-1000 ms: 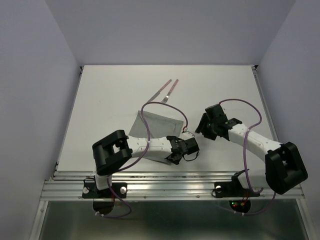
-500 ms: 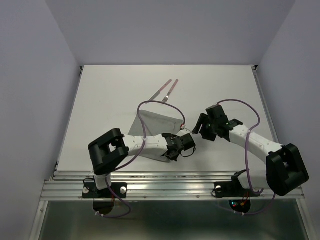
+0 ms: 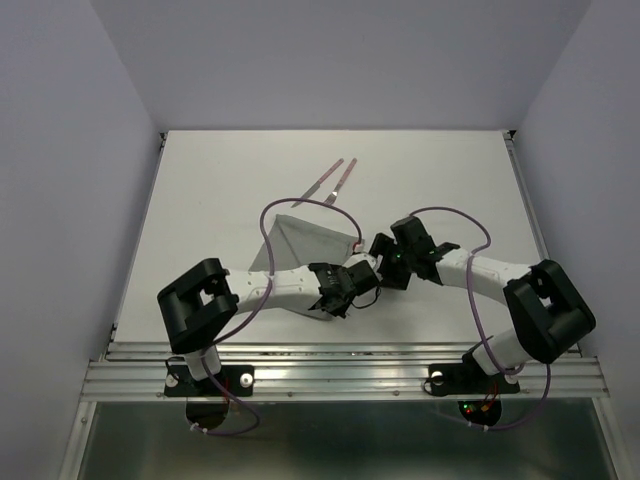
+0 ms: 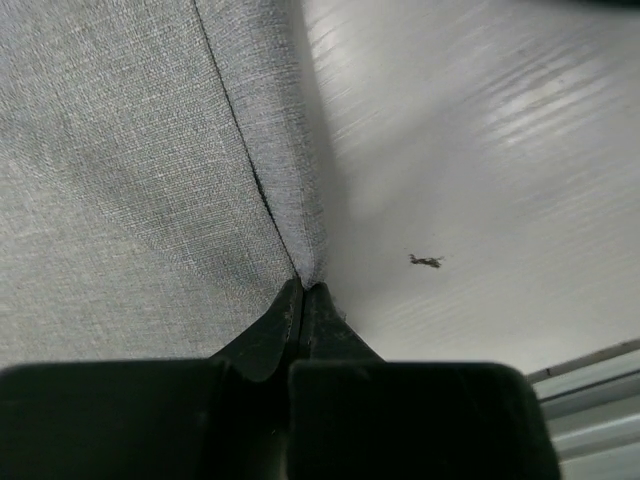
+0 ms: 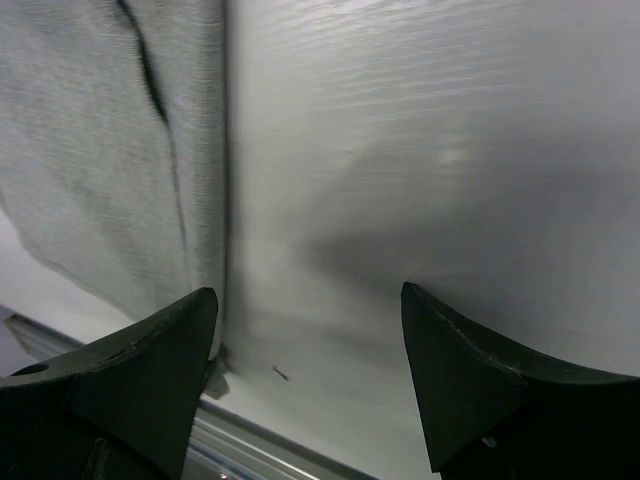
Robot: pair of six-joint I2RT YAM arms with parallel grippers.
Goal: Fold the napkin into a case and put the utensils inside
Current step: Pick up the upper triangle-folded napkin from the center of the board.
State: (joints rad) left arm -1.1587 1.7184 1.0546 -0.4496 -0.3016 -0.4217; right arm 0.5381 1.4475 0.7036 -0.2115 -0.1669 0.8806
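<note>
I will grab the napkin (image 3: pixel 300 243) next with my right gripper, by the far corner of the edge (image 3: pixel 360 240) my left gripper holds. Then I can turn that edge over.
The grey napkin (image 3: pixel 300 243) lies at mid-table, partly under my left arm. In the left wrist view a layer edge runs up the napkin (image 4: pixel 130 170) from the corner at my jaws. My left gripper (image 3: pixel 330 298) (image 4: pixel 304 287) is shut on that near right corner. My right gripper (image 3: pixel 380 256) (image 5: pixel 305 295) is open wide over bare table just right of the napkin's (image 5: pixel 100 150) right edge, with nothing between its fingers. The utensils (image 3: pixel 335 180), with pinkish handles, lie side by side beyond the napkin, untouched.
The table's near metal rail (image 3: pixel 340 355) shows close by in both wrist views, as the rail (image 5: pixel 280 455) and the rail (image 4: pixel 590 365). A small dark speck (image 4: pixel 425 260) lies on the white surface next to the corner. Grey walls enclose the table on three sides.
My left gripper has closed on the napkin's near right corner and drawn it leftward. My right gripper has opened wider and moved left, up to the napkin's right edge.
</note>
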